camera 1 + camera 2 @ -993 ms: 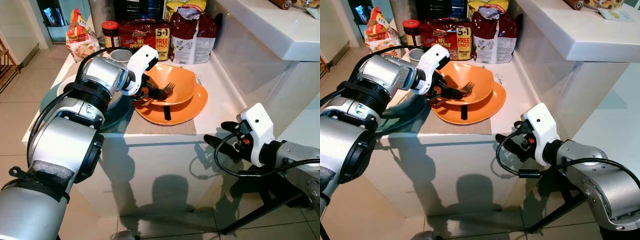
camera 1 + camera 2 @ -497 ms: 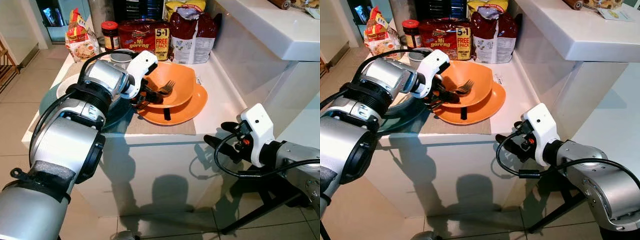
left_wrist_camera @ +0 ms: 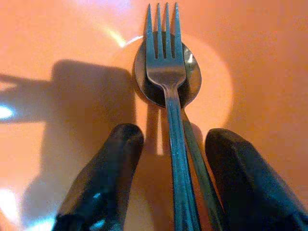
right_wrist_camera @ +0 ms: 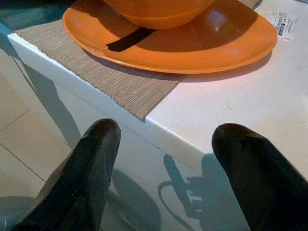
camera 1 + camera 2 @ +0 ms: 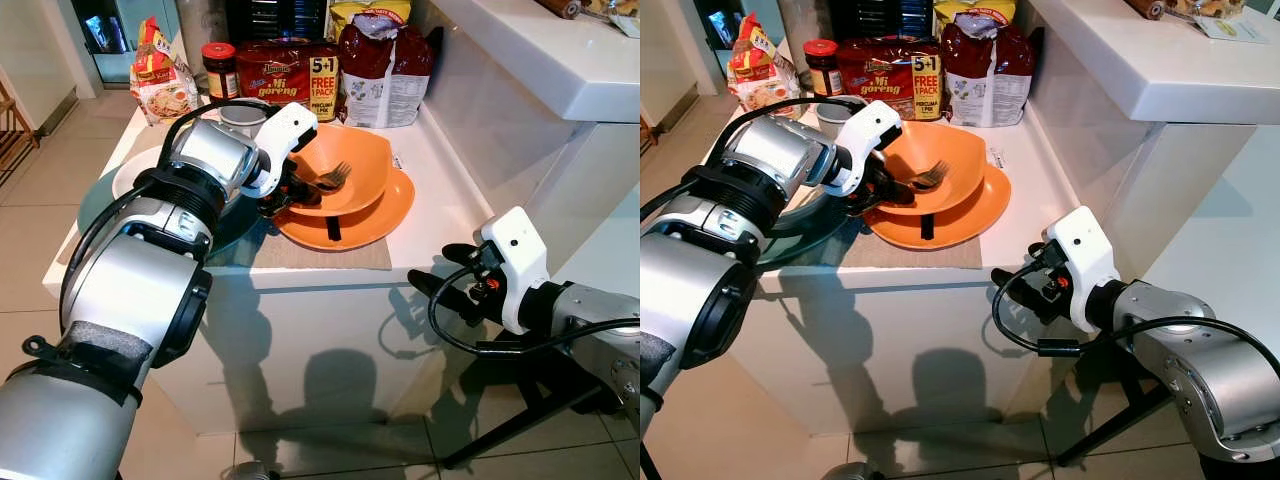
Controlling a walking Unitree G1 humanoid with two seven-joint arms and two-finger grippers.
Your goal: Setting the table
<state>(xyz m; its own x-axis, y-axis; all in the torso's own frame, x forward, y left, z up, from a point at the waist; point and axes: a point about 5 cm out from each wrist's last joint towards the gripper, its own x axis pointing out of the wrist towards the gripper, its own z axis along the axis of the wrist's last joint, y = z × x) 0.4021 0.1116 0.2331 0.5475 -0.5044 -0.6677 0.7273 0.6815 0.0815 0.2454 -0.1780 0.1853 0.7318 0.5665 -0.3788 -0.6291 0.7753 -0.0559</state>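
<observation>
The left gripper grabs the metal fork by its slim handle next, since the fork's pointed teeth lie over the spoon's bowl.
An orange bowl (image 5: 350, 160) sits on an orange plate (image 5: 385, 215) on a beige placemat (image 5: 300, 255) at the counter's front. A fork (image 3: 166, 72) lies on top of a spoon (image 3: 192, 84) inside the bowl. My left gripper (image 5: 290, 195) reaches into the bowl from the left. It is open, with one black finger (image 3: 115, 159) on either side of the two handles and a gap to each. My right gripper (image 5: 437, 265) hangs open in front of the counter edge, below the plate and apart from it.
A teal plate (image 5: 100, 195) with a white bowl on it lies on the left part of the mat. A glass (image 5: 240, 115), a jar (image 5: 220, 65), a noodle pack (image 5: 290, 65) and bags (image 5: 385, 65) line the back. A higher white counter (image 5: 530, 50) rises on the right.
My left gripper has shifted slightly inside the bowl, and the fork's tines moved a little with it. The right arm has stayed still.
</observation>
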